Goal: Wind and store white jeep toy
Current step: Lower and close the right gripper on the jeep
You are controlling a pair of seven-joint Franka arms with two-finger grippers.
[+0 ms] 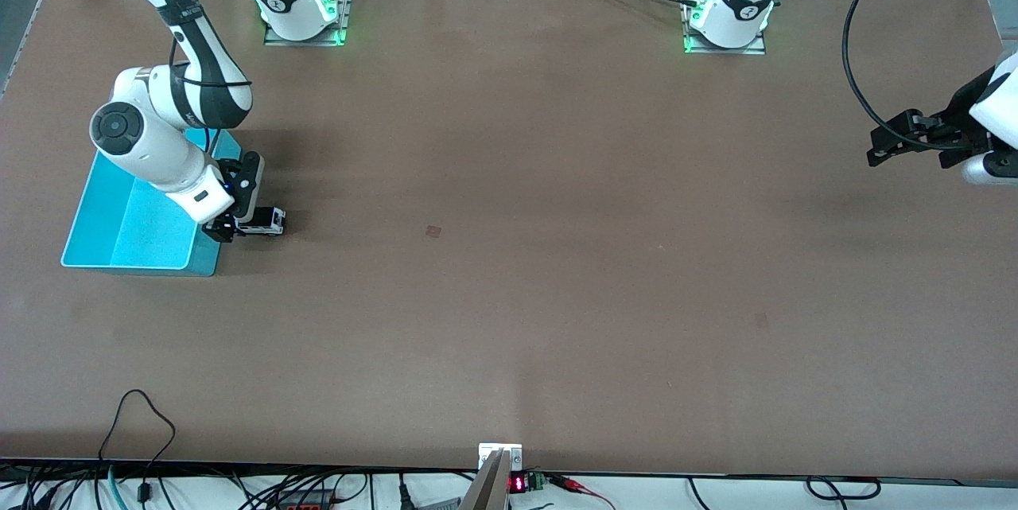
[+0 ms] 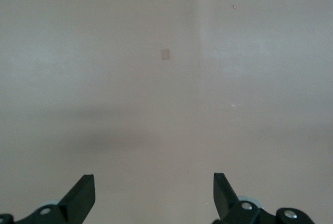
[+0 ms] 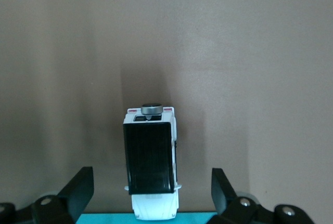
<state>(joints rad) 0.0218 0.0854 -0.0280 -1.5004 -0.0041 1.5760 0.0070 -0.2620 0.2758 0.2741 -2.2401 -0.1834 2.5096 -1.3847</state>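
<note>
My right gripper's fingers are above the black roof and short of it. My right gripper should lower toward the jeep first, then close on the jeep.
The white jeep toy [image 1: 266, 221] [image 3: 152, 162] has a black roof and stands on the table beside the turquoise bin [image 1: 127, 231], on the side toward the table's middle. My right gripper [image 1: 238, 223] [image 3: 151, 190] is open and low over the toy, one finger on each side of it, neither touching. The bin's edge [image 3: 104, 218] shows under the toy's end in the right wrist view. My left gripper [image 1: 915, 140] [image 2: 154, 195] is open with nothing between its fingers, above the bare tabletop at the left arm's end, waiting.
The turquoise bin has nothing in it that shows; the right arm covers part of it. A small square mark [image 1: 433, 231] [image 2: 165, 54] lies on the brown table near its middle. Cables run along the table's edge nearest the front camera.
</note>
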